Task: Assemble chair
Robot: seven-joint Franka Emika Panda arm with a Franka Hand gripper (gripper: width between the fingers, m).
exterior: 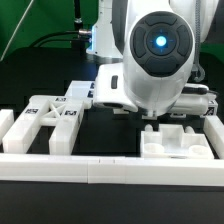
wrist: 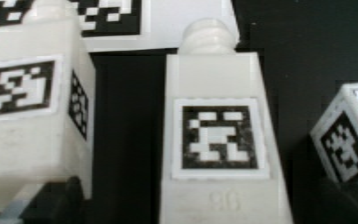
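Observation:
My fingers reach down beside the long middle block (wrist: 215, 185) with the ridged peg, so I should close my gripper now. It would hold the block.
The chair is in loose white parts, each bearing square tags. A long white block (wrist: 213, 130) with a ridged peg (wrist: 206, 38) at its far end lies straight under my gripper (wrist: 208, 208). The gripper is open. Its dark fingers (wrist: 48, 198) stand apart from the block's sides and hold nothing. A second tagged block (wrist: 34, 100) lies on one side and a third block (wrist: 345, 140) on the other. In the exterior view the arm (exterior: 158, 55) hangs low over the table and hides the fingers. Leg-like blocks (exterior: 62, 125) lie at that view's left and a cut-out frame (exterior: 178, 142) at its right.
The marker board (wrist: 108, 18) lies flat just beyond the blocks, also seen behind the arm as the marker board (exterior: 75, 92). A long white border rail (exterior: 110, 166) runs along the front of the black table. Another white piece (exterior: 8, 125) sits at the far left.

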